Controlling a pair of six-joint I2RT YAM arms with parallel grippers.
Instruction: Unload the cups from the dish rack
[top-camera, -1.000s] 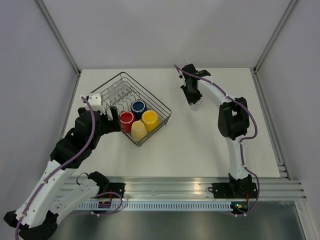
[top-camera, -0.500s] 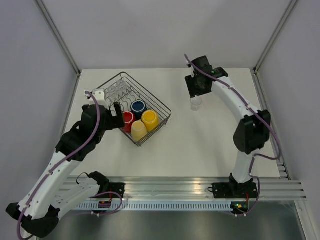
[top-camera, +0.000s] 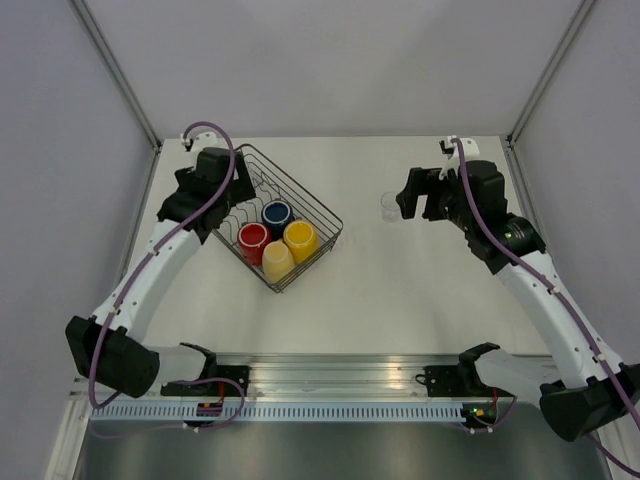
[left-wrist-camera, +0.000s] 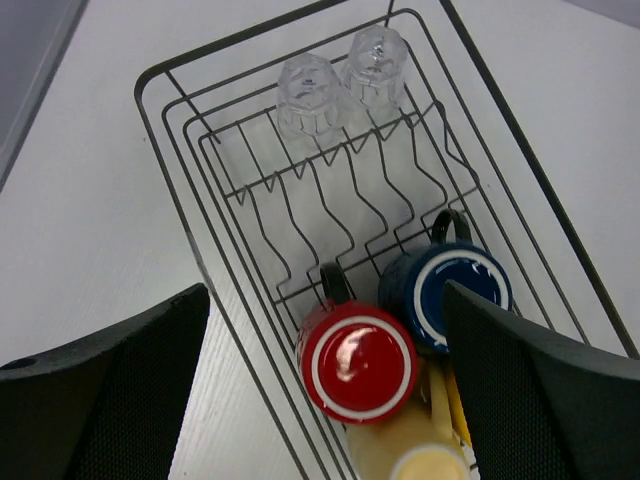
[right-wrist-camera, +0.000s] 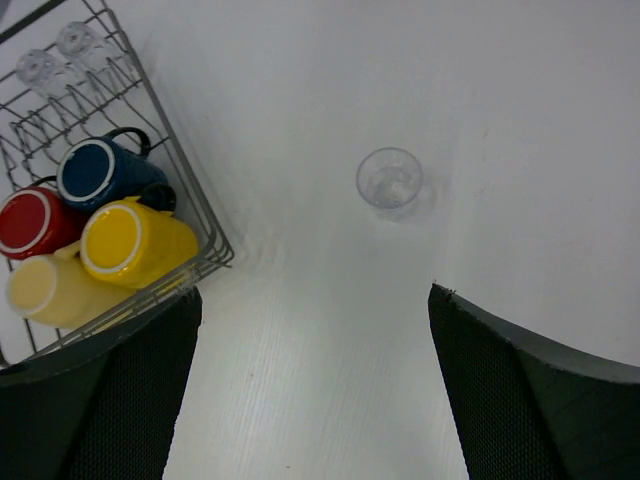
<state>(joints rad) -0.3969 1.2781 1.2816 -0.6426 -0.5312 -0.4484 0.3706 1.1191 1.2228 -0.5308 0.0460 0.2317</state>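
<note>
My left gripper should grab the clear glass tumbler by its base end next, so its rim stays free for handing over.
The dark wire dish rack sits at the table's left. It holds a red mug, a blue mug, an orange-yellow mug and a pale cream mug. In the left wrist view, two clear tumblers lie at the rack's far end. My left gripper hangs open above the red mug, holding nothing. One clear tumbler stands alone on the table, upright. My right gripper is open and empty, apart from that tumbler.
The right wrist view shows the rack's corner at the left, with bare white table between it and the lone tumbler. Grey walls close the table at the back and both sides. An aluminium rail runs along the near edge.
My right gripper opened, let go of the tumbler on the table and drew back to the right. My left arm swung from the rack's near-left side to over its far-left end.
</note>
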